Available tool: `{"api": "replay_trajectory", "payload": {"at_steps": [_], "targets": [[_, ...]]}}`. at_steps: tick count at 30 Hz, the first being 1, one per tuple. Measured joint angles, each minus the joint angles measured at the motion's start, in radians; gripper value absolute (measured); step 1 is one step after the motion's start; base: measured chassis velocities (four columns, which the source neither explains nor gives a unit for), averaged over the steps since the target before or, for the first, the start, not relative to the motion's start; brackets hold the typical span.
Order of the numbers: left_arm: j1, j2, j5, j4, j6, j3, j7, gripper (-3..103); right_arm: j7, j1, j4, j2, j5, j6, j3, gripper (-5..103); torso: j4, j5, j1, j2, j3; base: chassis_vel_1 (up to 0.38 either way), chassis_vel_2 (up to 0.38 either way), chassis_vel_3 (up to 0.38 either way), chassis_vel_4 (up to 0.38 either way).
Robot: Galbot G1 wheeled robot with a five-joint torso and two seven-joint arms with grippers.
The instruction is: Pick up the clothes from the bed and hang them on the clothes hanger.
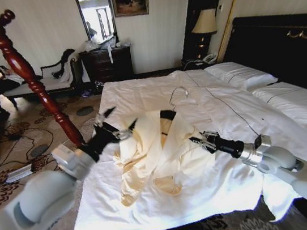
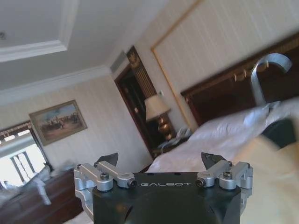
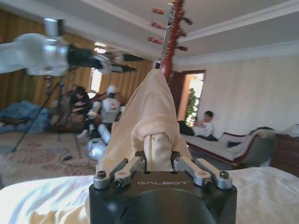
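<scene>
Next, my left gripper reaches the clothes (image 1: pixel 148 156) and grabs their free shoulder draped over the hanger, since the sleeves lie loose on the bed.
The clothes (image 1: pixel 148 156), a pale cream garment, are held up above the white bed (image 1: pixel 220 185) near its foot. They are draped over the black clothes hanger (image 1: pixel 168 114), whose silver hook (image 1: pixel 179 94) stands up above the bed. My right gripper (image 1: pixel 200 141) is shut on a fold of the clothes (image 3: pixel 152 107), which rise in a peak before its camera. My left gripper (image 1: pixel 121 118) is open just left of the garment's top, holding nothing. The left wrist view shows its fingers (image 2: pixel 210 159) spread, with the hook (image 2: pixel 266 74) and cream fabric (image 2: pixel 271 182) beyond.
A red-brown coat stand (image 1: pixel 20 65) rises at the bed's left corner, close behind my left arm. Pillows (image 1: pixel 245 76) and the black headboard (image 1: pixel 286 39) are at the far right. A dresser (image 1: pixel 109 64) and chaise (image 1: pixel 46 81) stand against the back wall.
</scene>
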Motion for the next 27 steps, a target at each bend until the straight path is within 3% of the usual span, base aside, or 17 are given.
{"api": "replay_trajectory", "payload": {"at_steps": [2, 3, 4, 6, 7, 8, 11, 27], "targets": [[-0.004, 0.051, 0.033, 0.035, -0.029, 0.016, 0.092, 100, -0.034, 0.006, -0.009, -0.001, -0.023, 0.011, -0.001, 20, 0.0001, 0.0004, 0.000, 0.000, 0.000, 0.000, 0.000, 0.000, 0.000], [-0.004, 0.051, 0.033, 0.035, -0.029, 0.016, 0.092, 100, -0.034, 0.006, -0.009, -0.001, -0.023, 0.011, -0.001, 20, 0.0001, 0.0004, 0.000, 0.000, 0.000, 0.000, 0.000, 0.000, 0.000], [-0.007, 0.082, 0.032, 0.053, -0.063, 0.031, 0.174, 100, -0.048, 0.009, -0.011, -0.002, -0.032, 0.016, -0.001, 20, 0.0001, 0.0002, 0.000, 0.000, 0.000, 0.000, 0.000, 0.000, 0.000], [-0.009, 0.105, 0.018, 0.063, -0.092, 0.042, 0.257, 100, -0.057, 0.010, -0.011, -0.002, -0.038, 0.021, -0.001, 20, 0.0001, 0.0002, 0.000, 0.000, 0.000, 0.000, 0.000, 0.000, 0.000], [-0.009, 0.105, 0.018, 0.063, -0.092, 0.042, 0.257, 100, -0.057, 0.010, -0.011, -0.002, -0.038, 0.021, -0.001, 20, 0.0001, 0.0002, 0.000, 0.000, 0.000, 0.000, 0.000, 0.000, 0.000], [-0.009, 0.119, 0.001, 0.064, -0.112, 0.048, 0.323, 100, -0.066, 0.010, -0.013, -0.002, -0.043, 0.024, 0.000, 20, 0.0001, 0.0003, 0.000, 0.000, 0.000, 0.000, 0.000, 0.000, 0.000], [-0.014, 0.132, -0.035, 0.068, -0.136, 0.051, 0.417, 100, -0.075, 0.009, -0.023, 0.003, -0.063, 0.035, 0.004, 20, 0.0000, 0.0002, 0.000, 0.000, 0.000, 0.000, 0.000, 0.000, 0.000], [-0.009, 0.143, -0.062, 0.156, -0.118, 0.100, 0.629, 100, -0.135, 0.008, 0.032, 0.004, -0.151, 0.081, 0.004, 20, 0.0001, 0.0002, 0.000, 0.000, 0.000, 0.000, 0.000, 0.000, 0.000]]}}
